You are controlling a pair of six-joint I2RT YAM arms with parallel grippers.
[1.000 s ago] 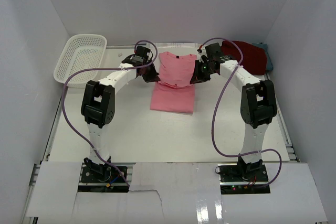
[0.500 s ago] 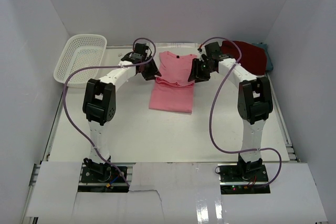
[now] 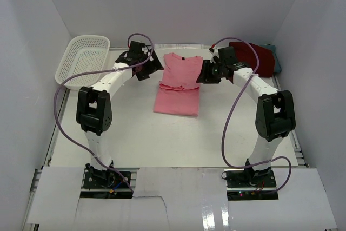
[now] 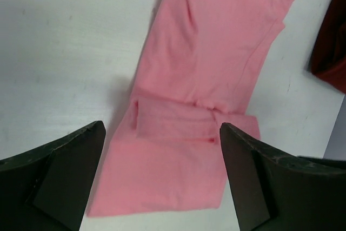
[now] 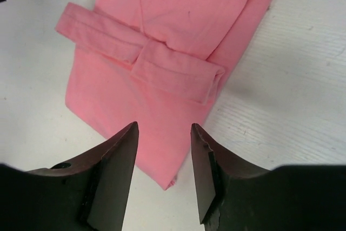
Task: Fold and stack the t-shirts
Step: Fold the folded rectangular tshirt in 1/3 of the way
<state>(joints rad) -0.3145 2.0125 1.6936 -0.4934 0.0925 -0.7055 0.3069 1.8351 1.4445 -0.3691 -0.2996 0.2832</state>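
Note:
The left gripper should close empty over the pink t-shirt's near panel next, as the t-shirt still has a turned-back flap across its middle to smooth out before folding.
A light pink t-shirt (image 3: 178, 85) lies flat mid-table, collar at the far end, sleeves tucked in, with a folded band across its middle (image 5: 162, 63). My left gripper (image 3: 153, 68) hovers open beside its far left edge; in the left wrist view the wide-apart fingers (image 4: 59, 177) frame the pink t-shirt (image 4: 205, 68) with nothing between them. Above the shirt's far right edge my right gripper (image 3: 202, 75) is partly open; its gap (image 5: 164, 133) holds nothing. A dark red t-shirt (image 3: 253, 58) lies folded at the back right, over a teal-grey one (image 3: 277, 59).
A white perforated basket (image 3: 84, 58) stands at the back left corner. White walls close in the table on the left, back and right. The dark red shirt's edge (image 4: 331, 52) shows at the right of the left wrist view.
Both grippers have opened and let go of the pink t-shirt, then lifted back toward the far end. The shirt lies where it was laid.

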